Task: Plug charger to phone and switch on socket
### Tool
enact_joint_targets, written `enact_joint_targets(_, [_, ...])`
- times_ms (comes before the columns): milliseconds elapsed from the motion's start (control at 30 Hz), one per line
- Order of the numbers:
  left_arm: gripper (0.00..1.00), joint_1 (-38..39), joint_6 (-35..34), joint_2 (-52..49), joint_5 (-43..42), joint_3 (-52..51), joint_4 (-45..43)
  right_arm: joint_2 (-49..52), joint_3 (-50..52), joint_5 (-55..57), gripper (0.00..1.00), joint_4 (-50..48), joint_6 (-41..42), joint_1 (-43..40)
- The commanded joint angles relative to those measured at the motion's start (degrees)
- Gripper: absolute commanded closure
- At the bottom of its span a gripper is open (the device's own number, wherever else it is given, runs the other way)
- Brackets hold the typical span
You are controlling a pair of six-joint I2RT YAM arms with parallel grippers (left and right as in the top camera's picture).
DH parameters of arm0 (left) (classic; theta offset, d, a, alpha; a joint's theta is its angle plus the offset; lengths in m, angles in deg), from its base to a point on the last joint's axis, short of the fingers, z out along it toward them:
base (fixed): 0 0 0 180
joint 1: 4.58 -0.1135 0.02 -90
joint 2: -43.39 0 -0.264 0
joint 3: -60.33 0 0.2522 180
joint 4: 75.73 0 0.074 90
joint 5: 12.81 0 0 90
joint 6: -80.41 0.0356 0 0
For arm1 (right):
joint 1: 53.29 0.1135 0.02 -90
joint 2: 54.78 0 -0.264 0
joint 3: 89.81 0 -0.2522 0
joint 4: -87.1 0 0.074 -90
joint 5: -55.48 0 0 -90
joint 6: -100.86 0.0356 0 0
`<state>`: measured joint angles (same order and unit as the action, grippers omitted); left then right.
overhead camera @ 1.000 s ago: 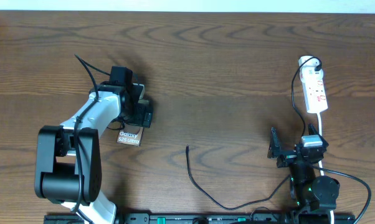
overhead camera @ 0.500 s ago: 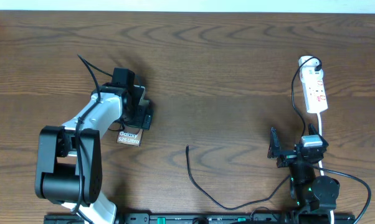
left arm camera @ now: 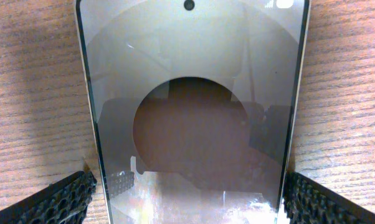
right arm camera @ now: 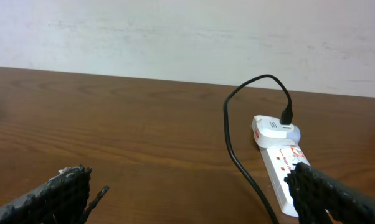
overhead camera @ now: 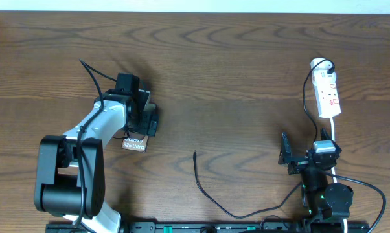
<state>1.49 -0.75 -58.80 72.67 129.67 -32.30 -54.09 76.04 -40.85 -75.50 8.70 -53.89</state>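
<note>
My left gripper closes on the phone now, since its fingers are down at the wood beside the long edges of the phone in the left wrist view.
The phone lies flat on the table at the left, with its white "Galaxy S25 Ultra" text toward me. In the left wrist view its glossy face fills the frame. My left gripper is open and straddles the phone, with a finger close beside each long edge. The charger lies loose, its tip free at mid-table, and its plug sits in the socket's far end. The white socket lies at the right. My right gripper is open and empty, short of the socket.
The socket's white cord runs toward me past my right arm. The charger's cable crosses the wood just left of the socket. A pale wall stands behind the table's far edge.
My left arm has shifted slightly over the phone, and its gripper now covers a bit of the text's edge. The phone, the charger and my right arm have not moved.
</note>
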Motion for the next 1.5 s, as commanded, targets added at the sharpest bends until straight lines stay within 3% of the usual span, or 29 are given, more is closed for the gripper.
enact_joint_targets(0, [0.02, -0.4, -0.7, -5.2, 1.2, -4.7, 1.1, -0.3, 0.1, 0.4, 0.01, 0.2, -0.7, 0.3])
enact_joint_targets(833, [0.07, -0.4, -1.1, -5.2, 0.7, -4.7, 2.8, -0.3, 0.1, 0.4, 0.01, 0.2, -0.7, 0.3])
enact_joint_targets(1133, [0.19, -0.4, -1.1, -5.2, 0.7, -4.7, 2.9, -0.3, 0.1, 0.4, 0.01, 0.2, -0.7, 0.3])
enact_joint_targets(1467, [0.41, -0.4, -1.1, -5.2, 0.7, -4.7, 2.9, -0.3, 0.1, 0.4, 0.01, 0.2, -0.7, 0.3])
